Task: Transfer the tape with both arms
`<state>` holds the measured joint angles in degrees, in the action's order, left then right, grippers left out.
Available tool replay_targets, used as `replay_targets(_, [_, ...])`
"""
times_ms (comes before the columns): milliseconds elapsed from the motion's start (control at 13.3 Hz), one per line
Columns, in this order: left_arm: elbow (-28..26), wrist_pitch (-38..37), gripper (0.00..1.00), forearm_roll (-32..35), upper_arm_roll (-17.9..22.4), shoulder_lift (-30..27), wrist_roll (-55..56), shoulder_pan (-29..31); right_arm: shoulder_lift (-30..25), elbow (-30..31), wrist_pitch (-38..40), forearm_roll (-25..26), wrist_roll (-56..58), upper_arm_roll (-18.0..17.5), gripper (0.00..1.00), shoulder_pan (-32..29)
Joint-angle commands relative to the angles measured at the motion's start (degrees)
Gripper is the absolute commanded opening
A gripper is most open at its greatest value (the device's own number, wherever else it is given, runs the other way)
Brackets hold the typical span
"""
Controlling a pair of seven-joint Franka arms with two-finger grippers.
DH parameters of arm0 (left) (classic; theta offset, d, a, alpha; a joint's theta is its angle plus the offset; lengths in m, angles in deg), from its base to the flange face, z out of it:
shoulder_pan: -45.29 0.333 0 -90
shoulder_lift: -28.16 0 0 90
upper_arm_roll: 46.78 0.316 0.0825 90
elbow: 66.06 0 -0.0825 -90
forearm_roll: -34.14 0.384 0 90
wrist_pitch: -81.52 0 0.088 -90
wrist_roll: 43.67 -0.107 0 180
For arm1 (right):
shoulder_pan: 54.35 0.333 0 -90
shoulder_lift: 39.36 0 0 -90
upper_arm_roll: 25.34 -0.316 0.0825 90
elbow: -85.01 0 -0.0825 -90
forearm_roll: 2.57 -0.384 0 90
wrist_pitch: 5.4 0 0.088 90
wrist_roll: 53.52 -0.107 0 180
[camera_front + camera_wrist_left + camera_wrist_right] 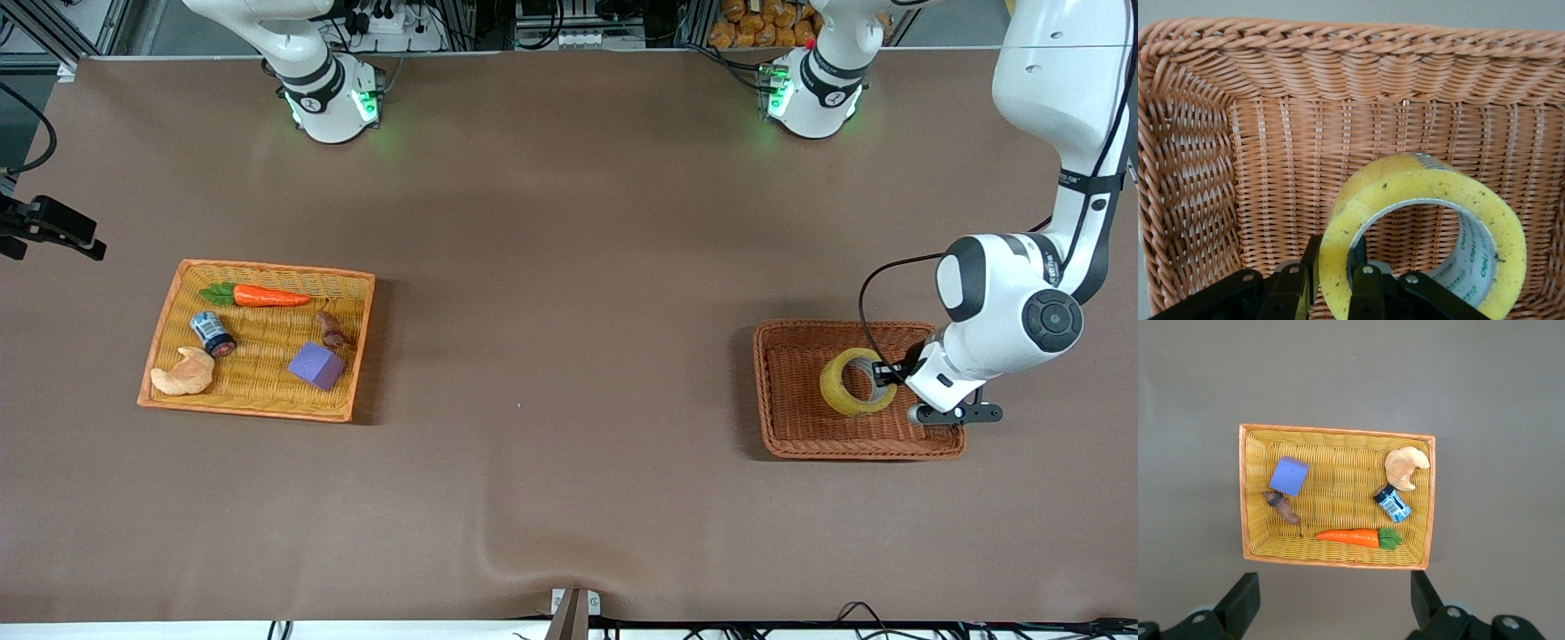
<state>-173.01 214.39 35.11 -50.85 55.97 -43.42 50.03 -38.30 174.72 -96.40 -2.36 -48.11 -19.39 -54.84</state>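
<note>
The tape's lower edge [853, 411] stands inside the basket's rim, low at the brown wicker basket's bottom, so it is time for my left gripper to open now.
The tape [837, 389], a yellow ring with a grey core, stands tilted on edge in the brown wicker basket [800, 431] at the left arm's end of the table. My left gripper [889, 372] is shut on its wall. In the left wrist view one finger sits inside the ring and one outside, with the left gripper [1336, 267] pinching the tape [1485, 220] above the basket floor [1285, 173]. The right gripper [1333, 597] is open and empty, high above the table beside the yellow basket [1338, 560]. It is at the left edge of the front view.
The yellow basket [258, 411] at the right arm's end holds a carrot [267, 296], a blue-labelled can [213, 333], a croissant [184, 373], a purple block [316, 364] and a small brown piece [332, 329]. A black camera mount [53, 227] overhangs that end.
</note>
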Motion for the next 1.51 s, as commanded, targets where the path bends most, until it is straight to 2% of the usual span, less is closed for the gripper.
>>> replay_targets(0, [-1.42, 0.9, 0.24, 1.05, -0.23, -1.1, 1.33, 0.27, -0.18, 0.02, -0.06, 0.67, -0.05, 0.12, 1.0, 0.23])
replay_targets(75, [-1.33, 0.9, 0.55, 1.05, -0.23, -1.09, 1.59, 0.36, -0.18, 0.02, -0.06, 0.67, -0.05, 0.03, 1.0, 0.23])
replay_targets(151, [-1.33, 0.9, 1.0, 1.05, -0.23, -1.09, 1.59, 0.36, -0.18, 0.02, -0.14, 0.67, -0.05, 0.03, 1.0, 0.31])
replay_targets(528, [-0.81, 0.64, 1.0, 1.14, -0.32, -2.32, 0.54, 0.27, -0.18, 0.02, -0.15, 0.67, -0.05, 0.12, 1.0, 0.23])
replay_targets(980, [-0.28, -0.94, 1.0, 0.18, -0.85, -11.1, 1.33, 0.1, -0.18, 0.02, -0.15, 0.58, -0.05, 0.12, 1.0, 0.23])
replay_targets(1131, [1.91, -6.36, 1.0, 0.17, -1.28, -13.39, 2.9, -0.25, -0.18, 0.02, -0.23, 0.59, -0.05, 0.12, 1.0, 0.14])
replay_targets(1433, [7.8, -17.09, 1.0, 0.17, -6.55, -16.81, 8.35, -0.17, -0.18, 0.2, 0.12, 0.59, -0.57, 0.12, 1.0, 0.31])
